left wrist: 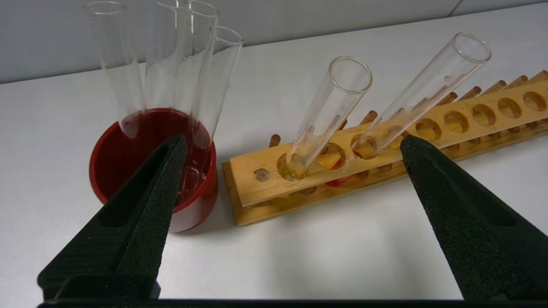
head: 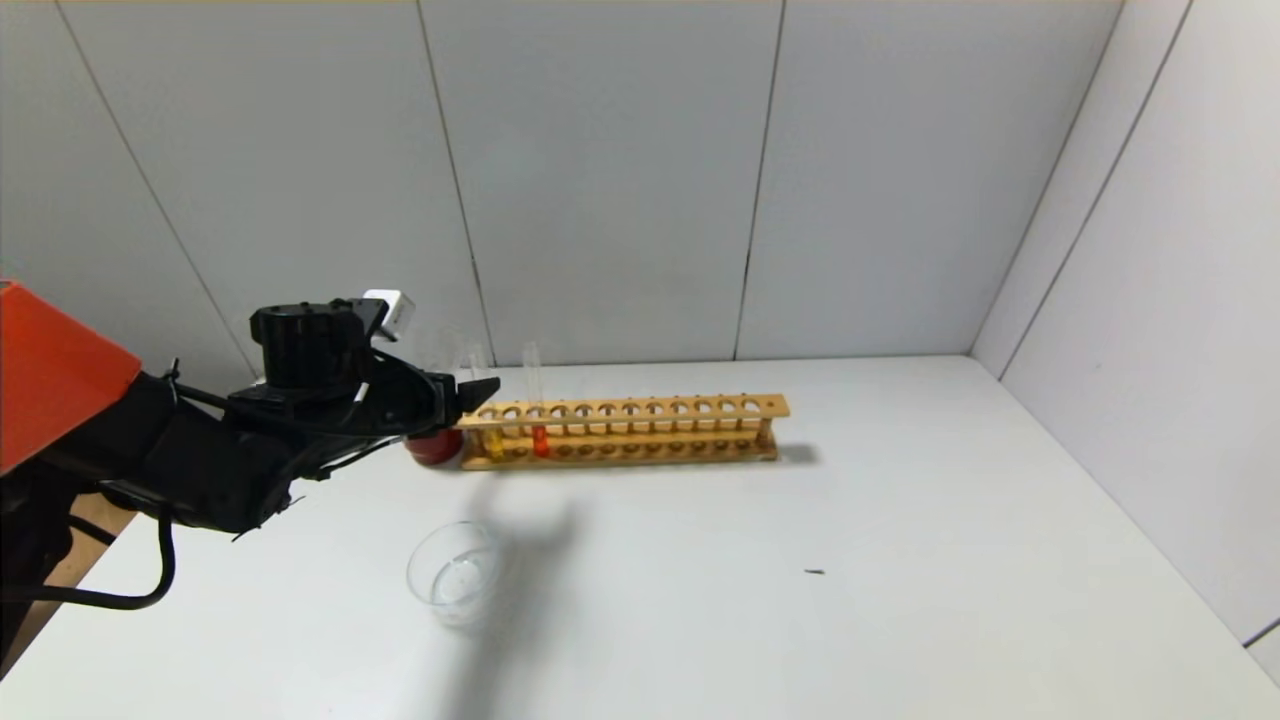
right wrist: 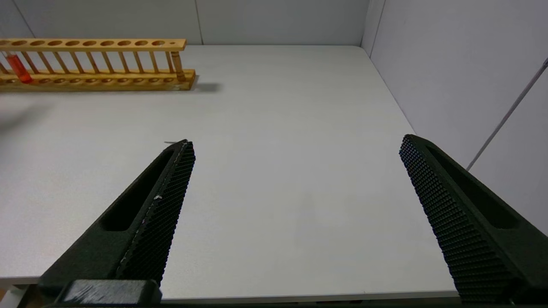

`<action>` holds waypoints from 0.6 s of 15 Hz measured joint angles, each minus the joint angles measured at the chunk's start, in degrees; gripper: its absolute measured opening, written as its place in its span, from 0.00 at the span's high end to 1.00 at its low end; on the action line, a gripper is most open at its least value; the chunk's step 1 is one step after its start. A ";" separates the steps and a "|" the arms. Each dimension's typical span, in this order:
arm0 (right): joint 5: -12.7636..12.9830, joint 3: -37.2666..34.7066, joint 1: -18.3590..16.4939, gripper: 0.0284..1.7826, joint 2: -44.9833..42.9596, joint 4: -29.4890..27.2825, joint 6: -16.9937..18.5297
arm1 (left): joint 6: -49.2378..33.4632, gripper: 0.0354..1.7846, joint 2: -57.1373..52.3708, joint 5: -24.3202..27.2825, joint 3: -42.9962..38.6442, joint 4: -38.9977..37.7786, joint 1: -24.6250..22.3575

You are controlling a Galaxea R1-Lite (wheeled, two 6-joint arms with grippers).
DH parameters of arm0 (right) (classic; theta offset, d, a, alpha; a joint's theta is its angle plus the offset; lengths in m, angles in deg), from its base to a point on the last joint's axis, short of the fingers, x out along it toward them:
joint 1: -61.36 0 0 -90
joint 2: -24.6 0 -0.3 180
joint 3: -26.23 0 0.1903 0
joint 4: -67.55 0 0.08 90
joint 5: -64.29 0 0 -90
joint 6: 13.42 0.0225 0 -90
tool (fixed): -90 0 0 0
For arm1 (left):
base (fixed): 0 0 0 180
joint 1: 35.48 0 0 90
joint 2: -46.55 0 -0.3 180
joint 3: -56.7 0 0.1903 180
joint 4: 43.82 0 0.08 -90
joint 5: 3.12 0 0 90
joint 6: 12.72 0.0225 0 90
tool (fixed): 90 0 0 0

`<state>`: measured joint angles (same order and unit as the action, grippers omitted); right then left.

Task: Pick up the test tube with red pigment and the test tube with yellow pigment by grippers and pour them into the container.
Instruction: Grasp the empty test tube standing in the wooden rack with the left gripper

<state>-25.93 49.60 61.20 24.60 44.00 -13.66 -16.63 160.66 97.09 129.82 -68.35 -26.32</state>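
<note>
The left gripper's fingers stop short of the yellow-pigment tube, and the wooden rack [left wrist: 262, 187] is beyond them. The left gripper should move about 3 cm down and about 3 cm toward the tube before it closes.
The yellow-pigment tube [head: 492, 438] stands in the first hole at the left end of the wooden rack [head: 640, 428]. The red-pigment tube [head: 540, 438] stands two holes along. My left gripper [head: 478, 392] is open and empty at the rack's left end, level with the tubes' upper parts. In the left wrist view the gripper [left wrist: 293, 139] has its fingers wide apart, with the yellow tube [left wrist: 329, 111] and red tube [left wrist: 424, 90] lying beyond the tips. The clear glass container [head: 455, 575] sits on the table nearer me. My right gripper [right wrist: 296, 141] is open and empty over bare table.
A dark red cup [head: 432, 447] holding several colourless tubes [left wrist: 115, 64] stands just left of the rack, close to one left finger [left wrist: 162, 184]. The rack's other holes are empty. The right wrist view shows the rack [right wrist: 98, 64] far off and walls at back and right.
</note>
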 joint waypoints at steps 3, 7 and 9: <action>-0.02 0.00 0.00 0.02 0.00 0.00 0.00 | 0.06 0.02 2.22 -0.66 1.62 0.02 0.45; -0.02 0.00 0.02 0.02 0.00 0.02 0.00 | 0.06 0.02 4.36 -1.12 3.33 0.11 1.19; -0.02 0.00 0.02 0.02 0.00 0.02 0.00 | 0.09 0.02 5.17 -1.18 4.24 0.30 1.27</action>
<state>-25.96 49.60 61.22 24.60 44.02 -13.66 -16.55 165.83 95.91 134.06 -68.05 -25.05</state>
